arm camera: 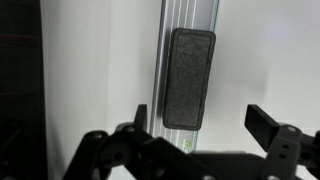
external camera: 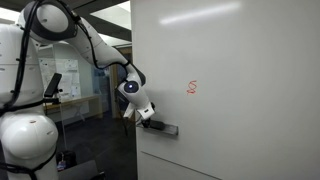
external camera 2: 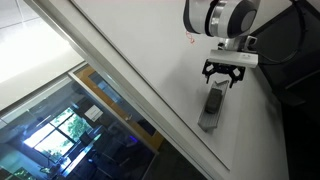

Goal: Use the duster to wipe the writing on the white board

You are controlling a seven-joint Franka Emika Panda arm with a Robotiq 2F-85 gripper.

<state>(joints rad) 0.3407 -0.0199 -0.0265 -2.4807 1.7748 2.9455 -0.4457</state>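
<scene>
I will next grip the duster point(arm camera: 188, 78) by its long sides, across its narrow width, to wipe the writing. The duster's side that faces the board will stay free.
The duster point(arm camera: 188, 78), a dark grey oblong block, lies on the metal ledge of the white board point(external camera: 250, 90). It also shows in both exterior views point(external camera: 160, 127) point(external camera 2: 215, 103). My gripper point(arm camera: 200, 118) is open, its fingers spread just short of the duster's near end, touching nothing. It also shows in both exterior views point(external camera: 146, 117) point(external camera 2: 222, 74). The red writing point(external camera: 192, 88) sits on the board above and to the right of the duster; in an exterior view only a small bit of it point(external camera 2: 189, 39) shows beside my wrist.
The metal ledge point(arm camera: 165, 128) runs along the board under the duster. A window behind a glass wall point(external camera 2: 70, 130) lies beyond the board's edge. My white arm base point(external camera: 25, 140) stands by the board, with an office room behind it.
</scene>
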